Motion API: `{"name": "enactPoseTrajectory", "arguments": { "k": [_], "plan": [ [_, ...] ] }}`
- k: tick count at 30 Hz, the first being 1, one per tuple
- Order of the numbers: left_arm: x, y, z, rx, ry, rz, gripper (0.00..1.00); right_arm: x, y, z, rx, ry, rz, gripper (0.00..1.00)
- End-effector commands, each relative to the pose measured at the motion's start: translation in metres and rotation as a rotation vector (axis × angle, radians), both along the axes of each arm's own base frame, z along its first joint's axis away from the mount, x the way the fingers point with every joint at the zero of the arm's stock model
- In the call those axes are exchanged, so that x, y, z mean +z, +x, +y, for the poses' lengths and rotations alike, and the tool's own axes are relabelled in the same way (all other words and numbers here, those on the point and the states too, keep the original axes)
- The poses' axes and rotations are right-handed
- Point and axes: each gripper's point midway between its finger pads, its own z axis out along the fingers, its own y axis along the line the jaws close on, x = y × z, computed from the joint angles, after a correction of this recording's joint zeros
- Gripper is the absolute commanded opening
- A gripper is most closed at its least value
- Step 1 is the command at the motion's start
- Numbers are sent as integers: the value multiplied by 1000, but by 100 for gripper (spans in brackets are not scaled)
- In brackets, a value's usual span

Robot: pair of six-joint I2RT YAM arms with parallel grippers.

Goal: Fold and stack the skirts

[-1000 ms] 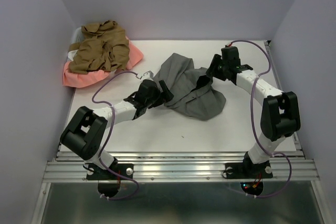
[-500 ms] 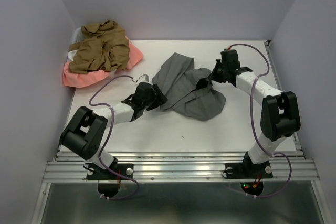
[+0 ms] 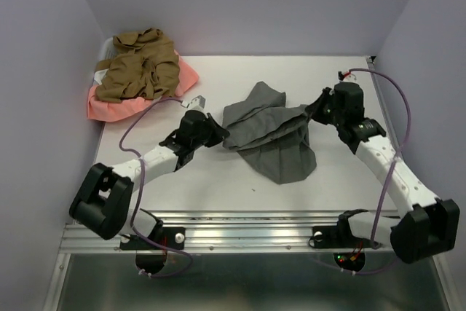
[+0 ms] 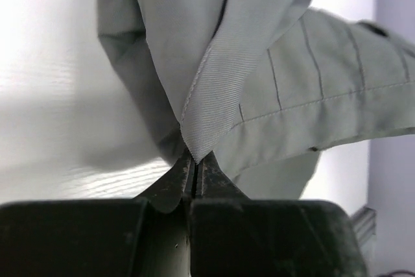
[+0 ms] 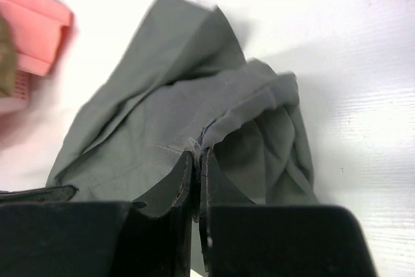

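My right gripper needs to keep holding the grey skirt [image 3: 273, 132] and move about 7 cm to the right and about 4 cm up before letting go, as the waistband in my fingers hangs above bunched folds.
The grey skirt [image 3: 273, 132] hangs stretched between both arms over the middle of the table, its lower part drooping onto the surface. My left gripper [image 3: 220, 135] is shut on the skirt's left corner; the left wrist view shows ribbed band fabric [image 4: 214, 89] pinched at my left gripper [image 4: 195, 159]. My right gripper [image 3: 313, 112] is shut on the right edge; the right wrist view shows the waistband of the grey skirt [image 5: 175, 121] pinched at my right gripper [image 5: 198, 156]. The tan-brown skirt [image 3: 138, 65] lies crumpled on the salmon-pink skirt [image 3: 120, 105] at the back left.
A white basket [image 3: 100, 72] peeks out under the pile in the back left corner. Walls close in the table on the left, back and right. The metal rail [image 3: 247, 232] with the arm bases runs along the near edge.
Both grippers closed on the grey skirt's edges. The right arm swung out to the right and the left one shifted left, lifting and stretching the skirt between them.
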Motion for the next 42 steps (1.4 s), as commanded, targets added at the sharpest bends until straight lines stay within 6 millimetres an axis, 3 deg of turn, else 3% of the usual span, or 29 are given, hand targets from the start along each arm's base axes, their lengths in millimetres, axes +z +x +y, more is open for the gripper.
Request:
{"name": "enactPoseTrajectory", "arguments": {
  "k": [1, 2, 4, 5, 10, 12, 16, 18, 21, 23, 24, 25, 26, 27, 28, 29, 30, 31, 33, 34, 35, 37, 38, 39, 40, 41, 42],
  "plan": [
    [79, -5, 0, -32, -99, -170, 0, 58, -18, -12, -41, 23, -162, 1],
    [94, -8, 2, -36, -114, -198, 0, 80, -29, -15, -42, 35, -214, 1],
    [148, -19, 8, -41, -165, -303, 0, 119, -41, -18, -39, 56, -310, 1],
    [177, -20, 12, -27, -188, -361, 0, 155, -54, -21, -36, 78, -400, 1],
    [282, -51, 42, 23, -268, -569, 0, 248, -97, -36, -54, 122, -634, 1],
    [312, -59, 49, 31, -287, -620, 0, 280, -116, -40, -45, 132, -718, 0],
    [337, -57, 54, 58, -286, -665, 0, 305, -128, -43, -37, 134, -778, 1],
    [338, -45, 58, 110, -260, -659, 0, 302, -121, -48, -77, 124, -767, 1],
    [323, -11, 48, 141, -198, -619, 0, 281, -93, -49, -115, 77, -696, 1],
    [311, 11, 46, 164, -162, -581, 0, 256, -61, -45, -130, 40, -615, 1],
    [314, 19, 42, 141, -161, -574, 0, 246, -49, -46, -148, 23, -589, 1],
    [293, 47, 42, 151, -121, -521, 0, 240, -36, -44, -151, 4, -570, 1],
    [292, 58, 38, 122, -121, -508, 0, 217, -7, -40, -147, -47, -504, 1],
    [316, 66, 32, 75, -148, -540, 0, 210, 7, -45, -186, -82, -480, 1],
    [292, 93, 25, 53, -116, -475, 0, 224, 19, -52, -217, -98, -498, 1],
    [301, 108, 29, 50, -116, -487, 0, 228, 31, -58, -234, -117, -499, 1],
    [336, 111, 21, -4, -135, -533, 0, 218, 56, -53, -193, -122, -468, 1],
    [318, 136, 13, -27, -93, -505, 0, 253, 64, -69, -218, -103, -535, 1],
    [352, 155, -3, -98, -97, -569, 0, 289, 82, -72, -193, -90, -606, 1],
    [356, 161, -7, -116, -96, -566, 0, 280, 90, -73, -189, -95, -586, 1],
    [366, 164, -9, -128, -102, -580, 0, 304, 89, -71, -173, -102, -640, 1],
    [382, 168, -12, -166, -111, -603, 0, 313, 88, -71, -160, -90, -659, 1],
    [386, 169, -10, -159, -113, -609, 0, 308, 88, -69, -148, -84, -651, 1],
    [368, 178, -4, -136, -91, -582, 0, 293, 86, -70, -149, -88, -621, 1],
    [378, 171, -2, -135, -95, -601, 0, 292, 86, -70, -149, -88, -620, 1],
    [368, 172, 1, -124, -87, -586, 0, 288, 79, -72, -159, -87, -617, 1],
    [360, 171, 3, -119, -80, -580, 0, 249, 83, -80, -192, -103, -534, 1]
  ]
}}
